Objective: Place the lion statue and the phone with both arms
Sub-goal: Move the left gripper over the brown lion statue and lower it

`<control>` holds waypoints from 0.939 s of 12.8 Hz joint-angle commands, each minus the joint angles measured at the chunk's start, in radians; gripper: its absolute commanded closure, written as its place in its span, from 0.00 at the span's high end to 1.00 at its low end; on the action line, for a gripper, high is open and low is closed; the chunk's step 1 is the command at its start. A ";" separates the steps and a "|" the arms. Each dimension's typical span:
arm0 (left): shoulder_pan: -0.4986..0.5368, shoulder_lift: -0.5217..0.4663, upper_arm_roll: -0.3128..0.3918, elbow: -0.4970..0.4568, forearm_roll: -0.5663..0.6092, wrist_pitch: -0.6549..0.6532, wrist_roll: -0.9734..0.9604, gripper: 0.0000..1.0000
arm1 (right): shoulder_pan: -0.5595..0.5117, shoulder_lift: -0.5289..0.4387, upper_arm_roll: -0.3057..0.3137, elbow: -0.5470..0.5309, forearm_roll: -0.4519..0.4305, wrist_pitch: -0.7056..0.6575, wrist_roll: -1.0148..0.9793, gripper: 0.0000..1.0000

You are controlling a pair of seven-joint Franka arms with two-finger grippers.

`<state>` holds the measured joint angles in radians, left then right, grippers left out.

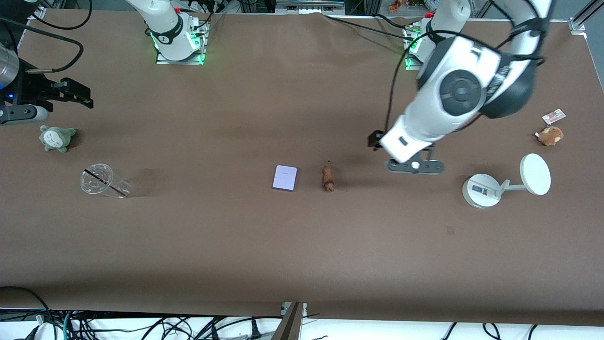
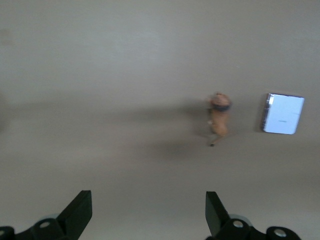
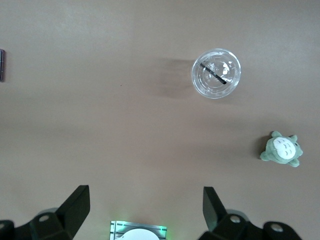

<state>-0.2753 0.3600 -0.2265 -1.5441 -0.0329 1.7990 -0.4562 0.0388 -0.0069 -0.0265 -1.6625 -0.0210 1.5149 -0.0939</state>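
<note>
I will next grab the lion statue by its neck (image 2: pixel 220 108) with my left gripper, and then I will put it beside the white stand.
The lion statue (image 1: pixel 328 177), a tiny orange-brown figurine, lies on the brown table near its middle, and it also shows in the left wrist view (image 2: pixel 219 118). Beside it, toward the right arm's end, the pale lavender phone (image 1: pixel 285 178) lies flat (image 2: pixel 283 114). My left gripper (image 1: pixel 415 166) hangs open over bare table between the lion statue and a white stand, with nothing between its fingers (image 2: pixel 148 210). My right gripper (image 1: pixel 71 92) waits open and empty, high over the right arm's end of the table (image 3: pixel 145 207). A sliver of the phone (image 3: pixel 1 65) shows at the edge of the right wrist view.
A clear plastic cup with a black straw (image 1: pixel 104 181) stands upright near the right arm's end, with a grey-green plush toy (image 1: pixel 56 138) farther from the front camera. At the left arm's end are a white round-based stand (image 1: pixel 505 182) and a brown plush with a card tag (image 1: pixel 550 135).
</note>
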 commanded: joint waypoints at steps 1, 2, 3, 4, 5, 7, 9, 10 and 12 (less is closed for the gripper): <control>-0.076 0.089 0.009 0.015 0.007 0.121 -0.070 1.00 | 0.027 0.001 -0.001 0.001 0.000 -0.002 0.051 1.00; -0.105 0.126 0.010 0.015 0.005 0.173 -0.084 1.00 | 0.029 0.001 -0.001 0.001 0.000 -0.001 0.052 1.00; -0.136 0.166 0.010 0.015 0.007 0.234 -0.108 1.00 | 0.029 0.001 0.000 0.001 0.000 -0.001 0.052 1.00; -0.165 0.206 0.015 0.015 0.011 0.290 -0.128 1.00 | 0.030 0.001 -0.001 0.001 0.000 -0.007 0.052 1.00; -0.192 0.244 0.015 0.013 0.055 0.330 -0.146 1.00 | 0.030 0.001 -0.001 0.001 0.000 -0.010 0.051 1.00; -0.229 0.305 0.013 0.015 0.209 0.358 -0.206 1.00 | 0.029 0.001 -0.001 0.001 0.000 -0.010 0.051 1.00; -0.226 0.344 0.015 0.015 0.238 0.445 -0.232 1.00 | 0.029 0.001 -0.001 0.000 0.000 -0.012 0.051 1.00; -0.223 0.365 0.019 0.015 0.248 0.480 -0.234 1.00 | 0.029 0.001 -0.001 0.000 0.000 -0.012 0.051 1.00; -0.217 0.404 0.026 0.015 0.290 0.549 -0.233 0.92 | 0.029 0.001 -0.001 0.000 0.000 -0.012 0.051 1.00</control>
<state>-0.4978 0.7295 -0.2062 -1.5493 0.2078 2.3020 -0.6790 0.0651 0.0006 -0.0266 -1.6625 -0.0210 1.5129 -0.0562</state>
